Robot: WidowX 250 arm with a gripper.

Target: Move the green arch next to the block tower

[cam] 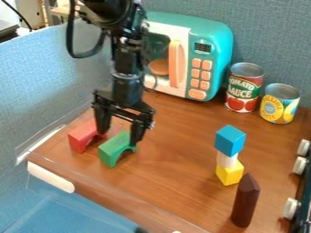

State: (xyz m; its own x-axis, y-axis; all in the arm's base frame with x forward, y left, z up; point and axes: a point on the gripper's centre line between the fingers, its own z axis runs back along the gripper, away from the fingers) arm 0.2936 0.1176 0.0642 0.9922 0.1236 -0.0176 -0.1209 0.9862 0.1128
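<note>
The green arch (pixel 113 149) goes beside the block tower, so my gripper should grab its curved body next.
The gripper (pixel 121 132) hangs at the left of the table with its two fingers spread wide. One finger is beside the red arch, the other by the right end of the green arch (pixel 113 149). The green arch stands upright on its feet, its top just below and between the fingertips; whether they touch it I cannot tell. Right of centre stands the block tower: a blue cube (pixel 229 140) on a white block (pixel 227 160) on a yellow cube (pixel 229 173).
A red arch (pixel 82 136) stands close to the green arch's left. In front of the tower is a dark brown pointed block (pixel 245 201). A toy microwave (pixel 209 54) and two cans (pixel 244 88) line the back. Stove knobs (pixel 291 208) edge the right side of the wooden table (pixel 176 182).
</note>
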